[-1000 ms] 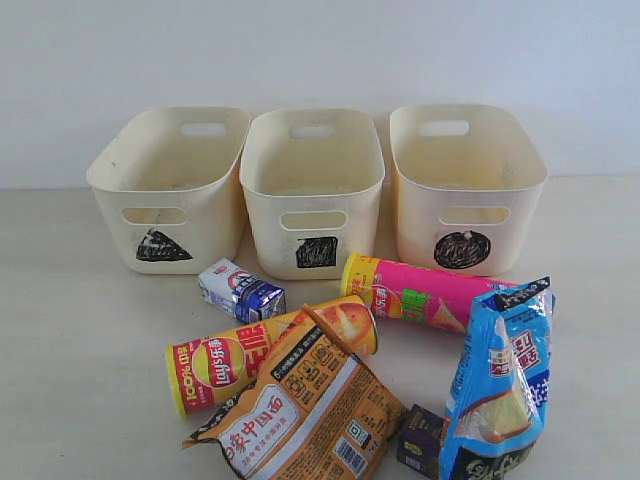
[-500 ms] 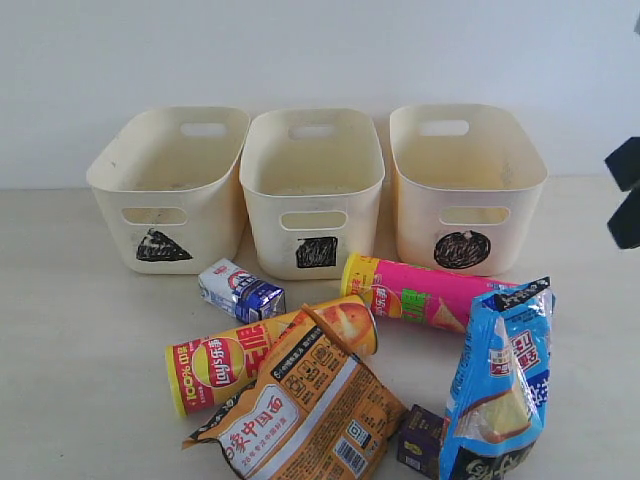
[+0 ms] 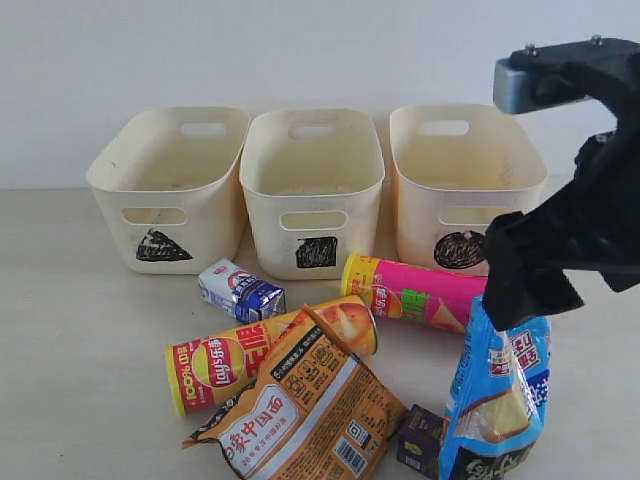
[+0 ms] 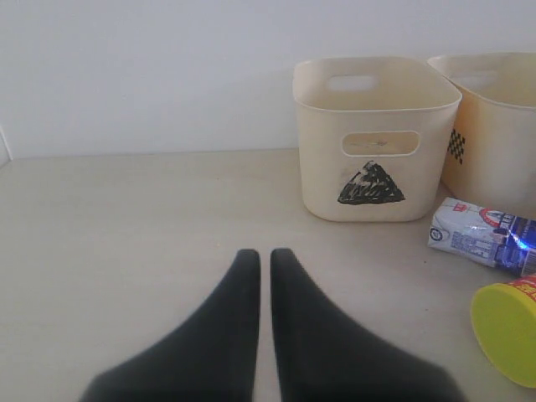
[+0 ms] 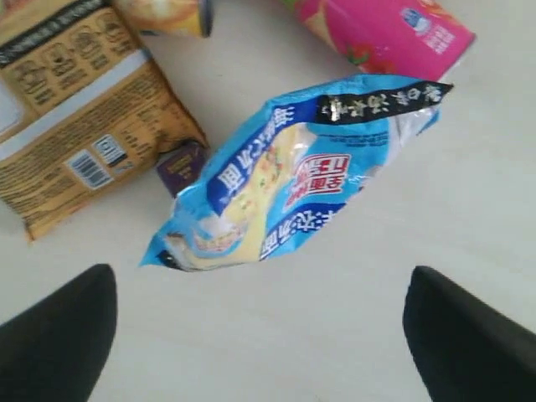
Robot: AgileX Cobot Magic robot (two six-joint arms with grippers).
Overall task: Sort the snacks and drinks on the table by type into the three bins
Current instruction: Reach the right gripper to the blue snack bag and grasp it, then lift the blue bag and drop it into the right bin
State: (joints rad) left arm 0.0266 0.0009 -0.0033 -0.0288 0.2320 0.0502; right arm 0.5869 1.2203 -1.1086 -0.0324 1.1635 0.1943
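Note:
The snacks need to be sorted into the bins, so the robot's right gripper should next pick up the blue bag by the end opposite its black printed strip.
Three cream bins stand in a row at the back: triangle, square, circle. In front lie a white-blue carton, a yellow tube partly under an orange-brown bag, a pink tube, a dark purple carton and a blue bag. My right gripper hangs open above the blue bag, nothing between its fingers. My left gripper is shut and empty over bare table left of the triangle bin; it is outside the exterior view.
The right arm covers part of the circle bin's front and the pink tube's far end. A white wall runs close behind the bins. Bare tabletop lies left of the snacks.
The right arm has come in from the right edge to above the blue bag, and its jaws have opened wide. The left gripper and the snacks have not moved.

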